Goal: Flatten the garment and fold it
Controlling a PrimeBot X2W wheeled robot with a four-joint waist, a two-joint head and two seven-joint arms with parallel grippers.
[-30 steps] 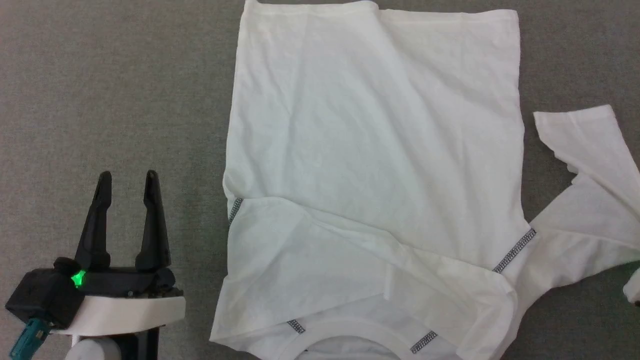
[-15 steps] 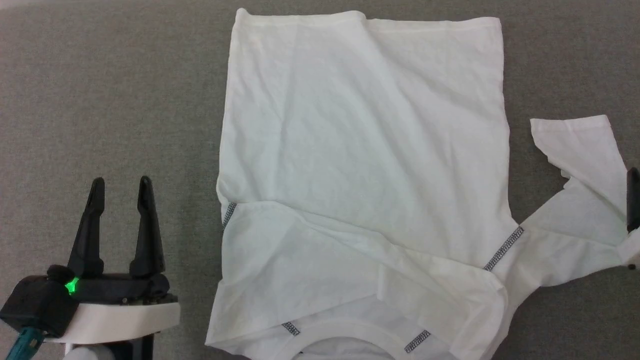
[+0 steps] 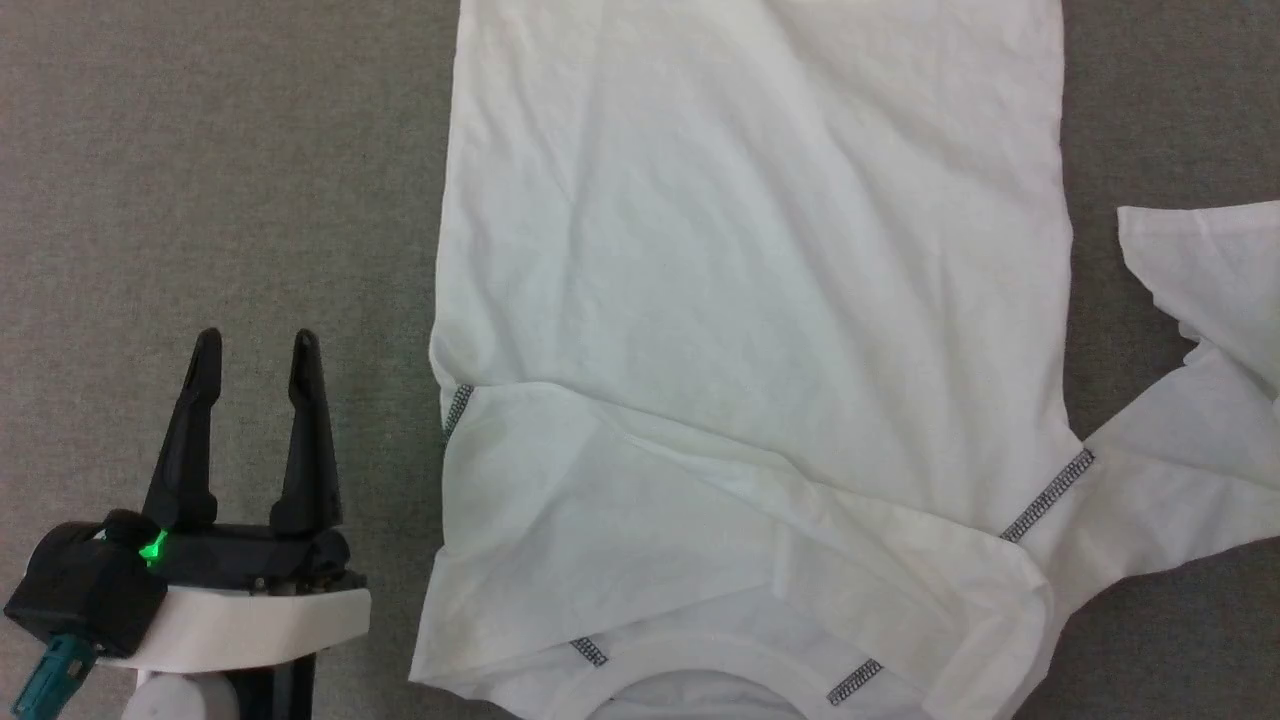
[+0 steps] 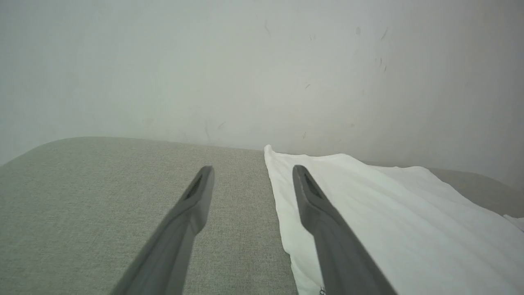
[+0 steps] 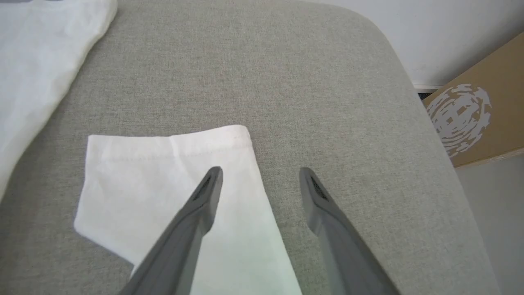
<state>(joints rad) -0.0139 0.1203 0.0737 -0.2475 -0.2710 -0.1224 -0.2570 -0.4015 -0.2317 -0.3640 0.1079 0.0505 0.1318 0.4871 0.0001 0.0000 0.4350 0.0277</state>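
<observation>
The outstretched sleeve has to fold in over the shirt's body, so the robot's right gripper next needs to pick it up by its hem corner (image 5: 240,135).
The garment (image 3: 750,300), a white T-shirt with dark zigzag seam stitching, lies spread on the grey fabric surface (image 3: 220,180), collar toward the bottom edge. Its left sleeve is folded in over the body, while the right sleeve (image 3: 1200,290) sticks out to the right. My left gripper (image 3: 255,345) stands open at the lower left, apart from the shirt's left edge; the left wrist view has that gripper (image 4: 254,172) open beside the white cloth (image 4: 389,221). In the right wrist view my right gripper (image 5: 260,174) is open above the sleeve (image 5: 163,176), nothing between its fingers.
The grey padded surface (image 5: 327,82) ends in a rounded corner at the right, with a brown cardboard box (image 5: 479,119) beyond it on the floor. A pale wall (image 4: 245,69) rises behind the far edge.
The right gripper has opened and let go of the right sleeve, which now lies on the surface. The head camera has shifted, so the shirt's far hem is out of the picture.
</observation>
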